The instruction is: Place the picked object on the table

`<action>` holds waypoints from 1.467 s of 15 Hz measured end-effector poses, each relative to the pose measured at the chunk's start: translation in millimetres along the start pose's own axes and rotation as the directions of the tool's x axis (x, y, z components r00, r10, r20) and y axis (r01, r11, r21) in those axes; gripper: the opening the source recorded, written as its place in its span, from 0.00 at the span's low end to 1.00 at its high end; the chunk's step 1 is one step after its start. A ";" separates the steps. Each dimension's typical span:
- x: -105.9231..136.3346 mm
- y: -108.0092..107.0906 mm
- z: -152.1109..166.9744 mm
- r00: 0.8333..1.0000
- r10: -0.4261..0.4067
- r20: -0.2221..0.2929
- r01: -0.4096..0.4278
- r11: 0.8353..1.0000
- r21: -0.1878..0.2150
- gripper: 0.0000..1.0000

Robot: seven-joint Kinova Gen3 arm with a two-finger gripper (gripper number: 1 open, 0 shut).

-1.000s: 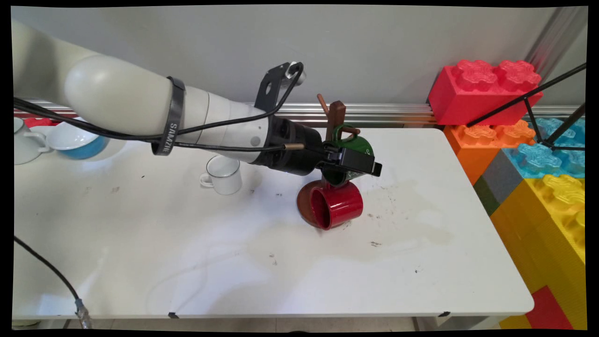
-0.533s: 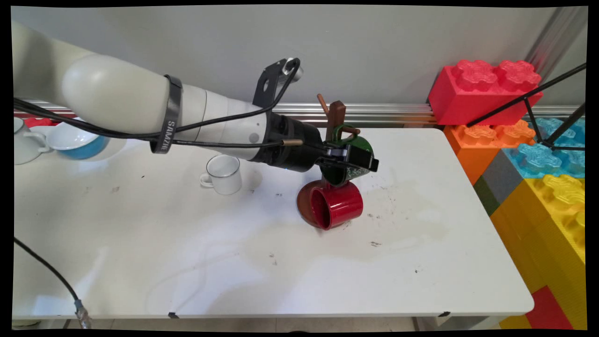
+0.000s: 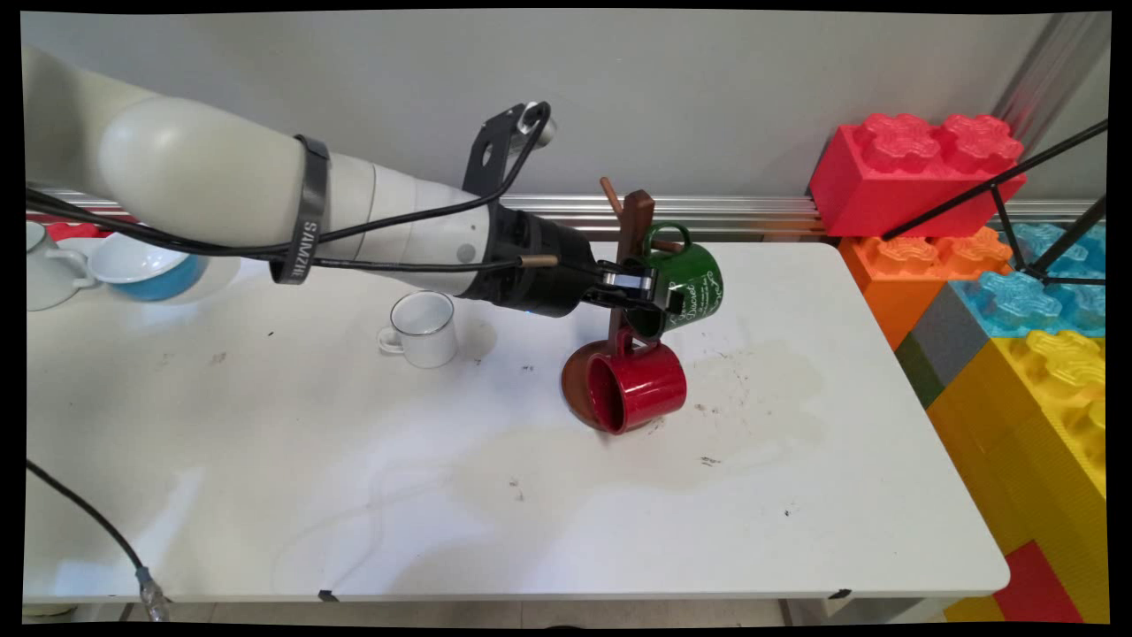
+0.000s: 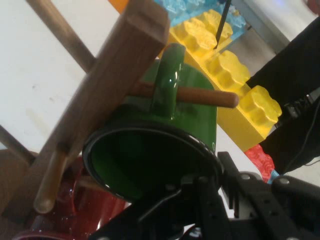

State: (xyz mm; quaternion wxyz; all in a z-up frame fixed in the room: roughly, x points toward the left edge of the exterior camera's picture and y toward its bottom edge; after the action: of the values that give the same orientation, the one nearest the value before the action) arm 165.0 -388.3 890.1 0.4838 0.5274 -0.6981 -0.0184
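The robot's gripper needs to pick up the green mug by its rim, so that the green mug's handle (image 3: 666, 226) stays free to slide off the wooden peg.
A green mug (image 3: 694, 283) hangs by its handle on an upper peg of a brown wooden mug tree (image 3: 635, 221). My gripper (image 3: 668, 301) is at the mug's rim on its left side, shut, with the fingers astride the lower rim. In the hand view the green mug (image 4: 150, 165) shows its dark mouth toward me, its handle over the peg (image 4: 210, 96), and my gripper (image 4: 217, 185) sits astride the rim. A red mug (image 3: 641, 387) hangs lower on the same tree, over its round brown base (image 3: 573, 389).
A small white mug (image 3: 426, 329) stands left of the tree, under my arm. A blue-and-white bowl (image 3: 146, 265) and a white cup (image 3: 44, 274) sit at the far left. Large toy bricks (image 3: 920, 168) and a black tripod (image 3: 1017, 195) border the table's right side.
My gripper has drawn back to the left and slightly upward, uncovering the green mug. The mug now hangs from its peg, slightly higher and farther right than before.
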 end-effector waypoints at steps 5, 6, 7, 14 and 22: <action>-2.2 1.5 -8.8 1.000 -0.006 0.009 0.007 1.000 -0.019 0.00; -2.1 2.5 -10.4 1.000 -0.008 0.010 0.008 1.000 -0.024 0.00; -1.9 4.0 -11.8 1.000 -0.008 0.011 0.008 0.999 -0.032 0.00; 0.2 13.5 -19.7 1.000 -0.012 0.013 0.012 0.997 -0.070 0.00; -4.8 26.0 -31.3 0.999 -0.012 0.041 0.017 0.993 -0.115 0.00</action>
State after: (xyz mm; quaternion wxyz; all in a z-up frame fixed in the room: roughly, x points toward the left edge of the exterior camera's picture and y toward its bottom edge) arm 167.9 -357.9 917.5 0.4992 0.5031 -0.7017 -0.0728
